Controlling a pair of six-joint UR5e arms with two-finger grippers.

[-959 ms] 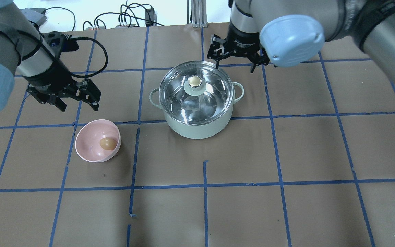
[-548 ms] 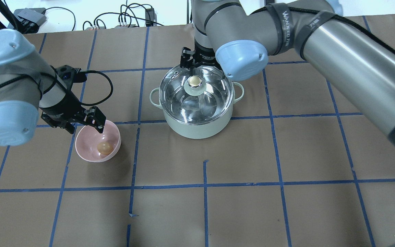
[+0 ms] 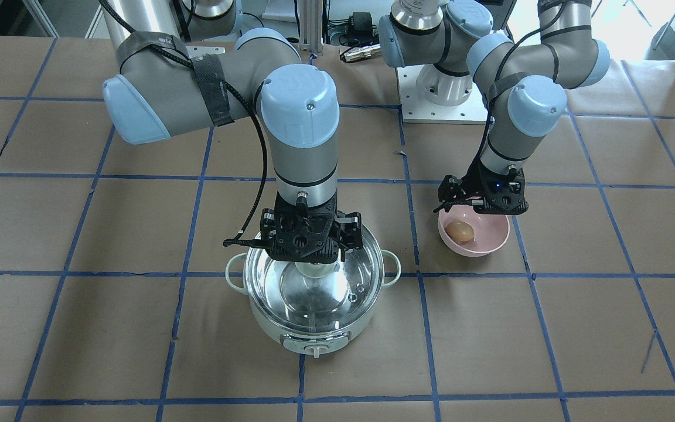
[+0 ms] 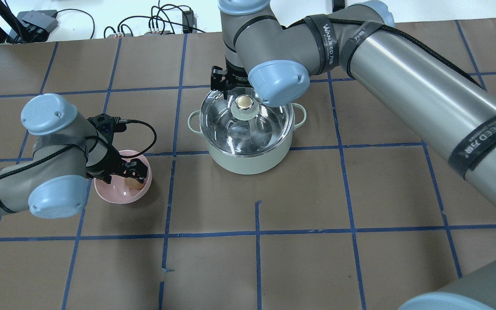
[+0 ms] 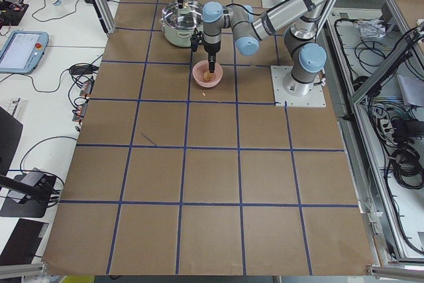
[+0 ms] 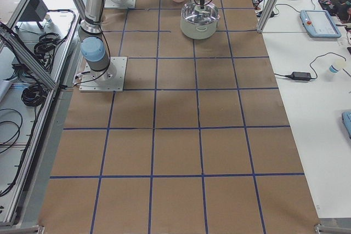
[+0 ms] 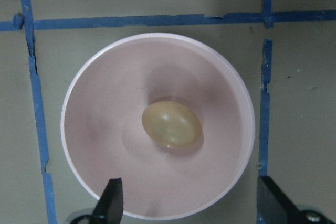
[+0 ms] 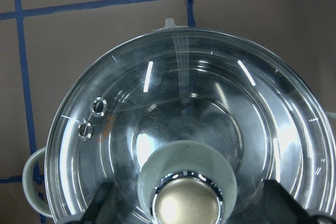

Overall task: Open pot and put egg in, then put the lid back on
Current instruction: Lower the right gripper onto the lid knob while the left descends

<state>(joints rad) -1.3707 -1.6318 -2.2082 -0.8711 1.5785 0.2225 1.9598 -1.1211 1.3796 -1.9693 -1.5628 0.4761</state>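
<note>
My right gripper's open fingers are narrower than the glass lid, so my right gripper should next grab the narrow knob (image 8: pixel 187 200) at the lid's center.
The pale green pot (image 4: pixel 248 161) stands mid-table with its glass lid (image 4: pixel 254 129) on it, beige knob (image 4: pixel 244 102) upward. My right gripper (image 3: pixel 312 253) hangs open just above the lid. In the right wrist view its fingers (image 8: pixel 102 205) stand either side of the knob (image 8: pixel 186 203), apart from it. The tan egg (image 7: pixel 171 125) lies in a pink bowl (image 7: pixel 100 129). My left gripper (image 7: pixel 189 208) is open and empty, low over the bowl's near rim. The egg also shows in the front view (image 3: pixel 462 232).
The pink bowl (image 4: pixel 116 194) sits to the left of the pot in the overhead view, about one grid square away. Brown paper with blue tape lines covers the table (image 4: pixel 299 258). Cables lie beyond the far edge (image 4: pixel 157 23).
My left gripper has come down from beside the bowl to right over it. My right gripper has moved from behind the pot to over the lid's knob.
</note>
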